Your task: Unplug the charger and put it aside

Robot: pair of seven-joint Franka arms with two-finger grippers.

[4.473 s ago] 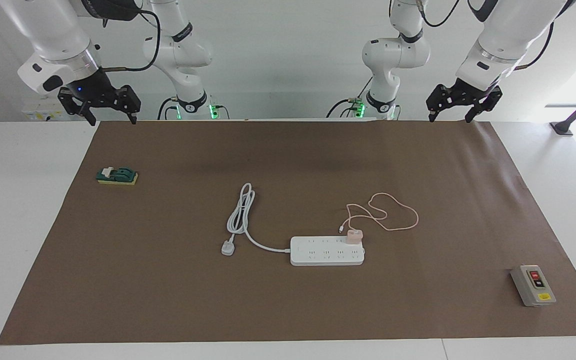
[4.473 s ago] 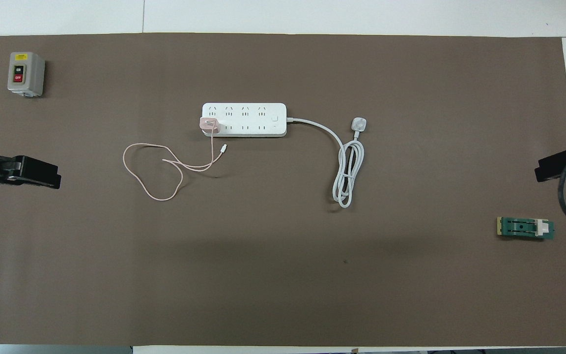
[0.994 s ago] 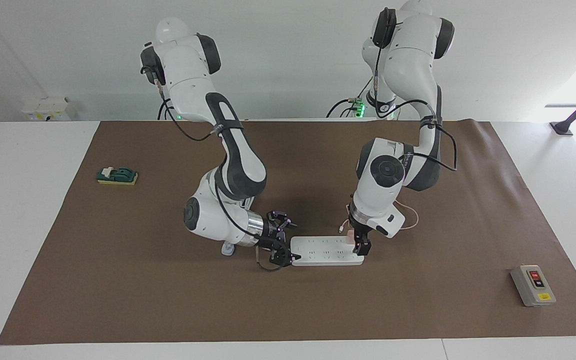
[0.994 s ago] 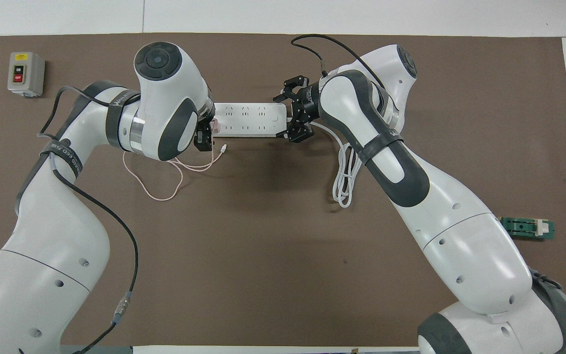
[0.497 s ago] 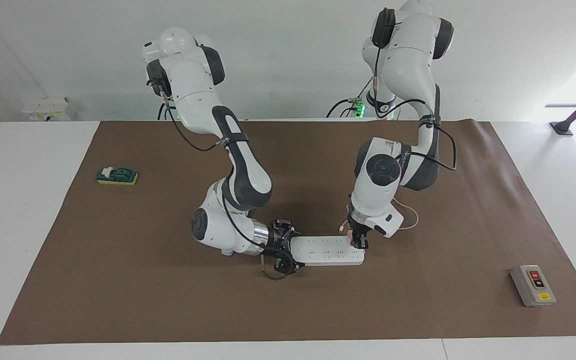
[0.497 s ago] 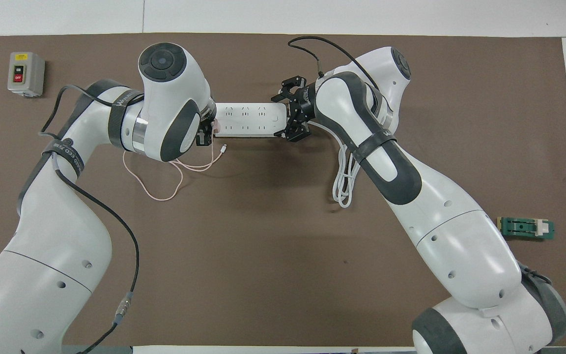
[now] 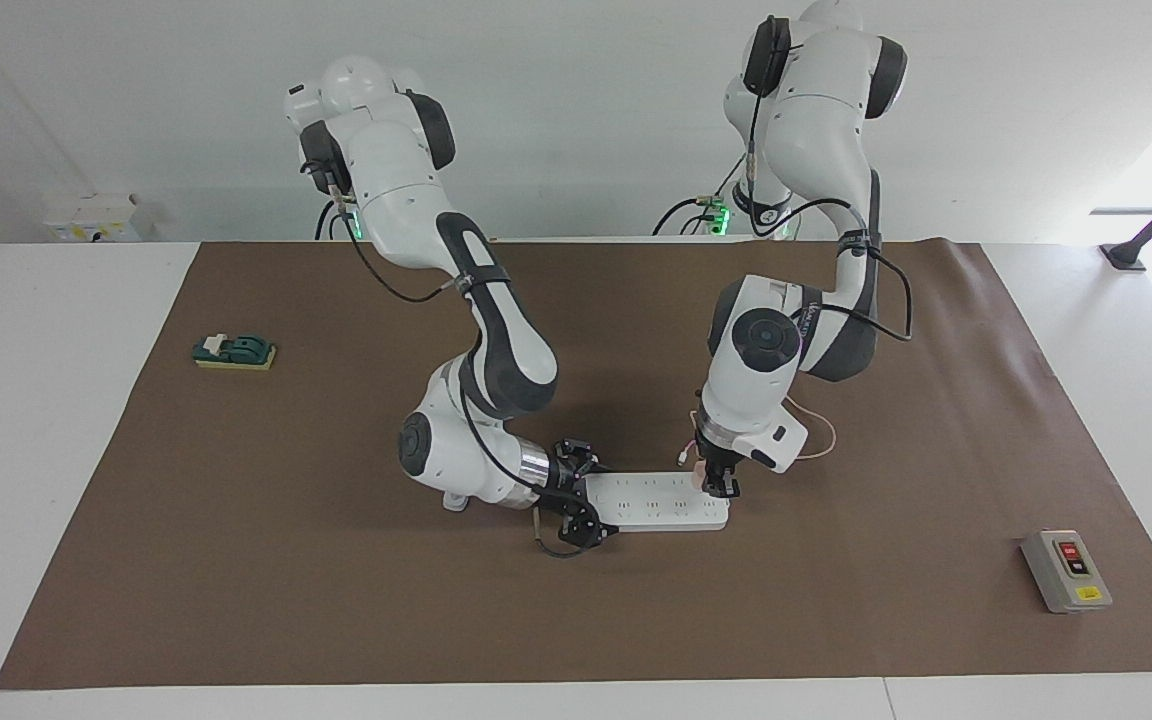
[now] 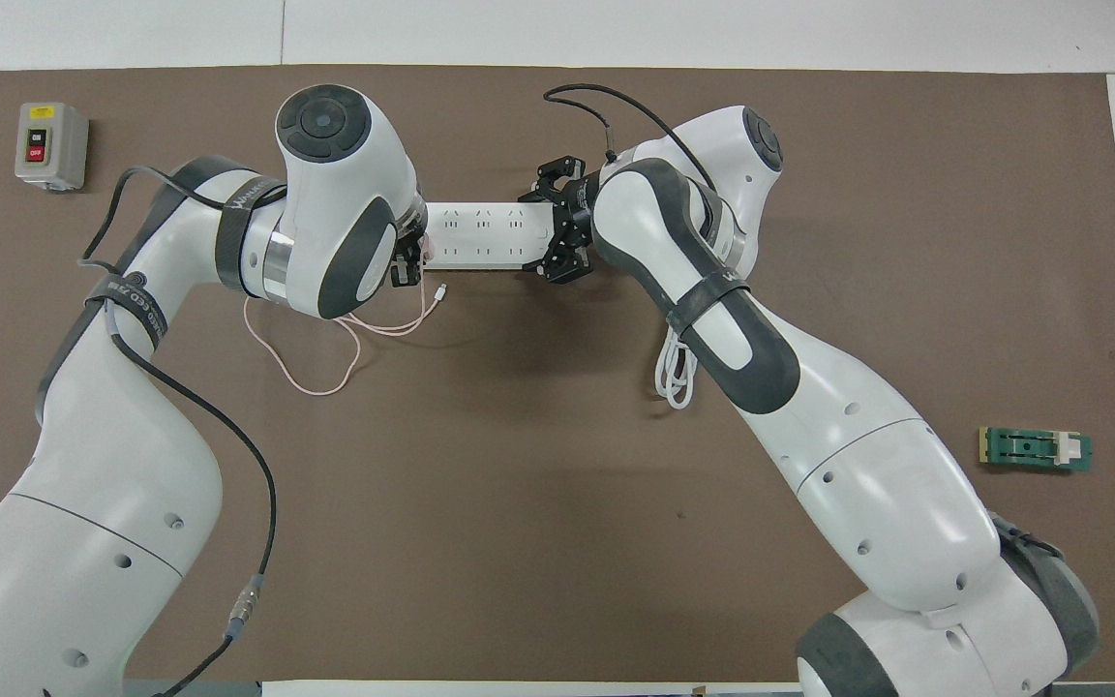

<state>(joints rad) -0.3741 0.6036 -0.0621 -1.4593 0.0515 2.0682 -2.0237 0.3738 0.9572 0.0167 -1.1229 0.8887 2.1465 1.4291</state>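
My right gripper should next hold the power strip steady while the charger (image 8: 428, 249) comes out, so it needs to grab the strip by its cord end (image 8: 538, 236).
The pale pink charger (image 7: 700, 468) sits plugged into the end of the white power strip (image 7: 651, 502) toward the left arm's end of the table. Only a sliver of it shows in the overhead view (image 8: 427, 254). My left gripper (image 7: 719, 485) points down over it, fingers closed in around it. The thin pink cable (image 8: 306, 385) loops on the mat nearer to the robots. My right gripper (image 7: 584, 497) lies low at the strip's cord end, open, one finger on each long side of the strip (image 8: 485, 237).
The strip's thick white cord (image 8: 678, 378) and three-pin plug (image 7: 454, 498) lie under the right arm. A grey switch box (image 7: 1066, 570) stands toward the left arm's end. A green block (image 7: 234, 352) lies toward the right arm's end.
Both arms came in from rest to the strip. In the last second the right gripper slid over the strip's cord end, and the left gripper's fingers drew in on the charger.
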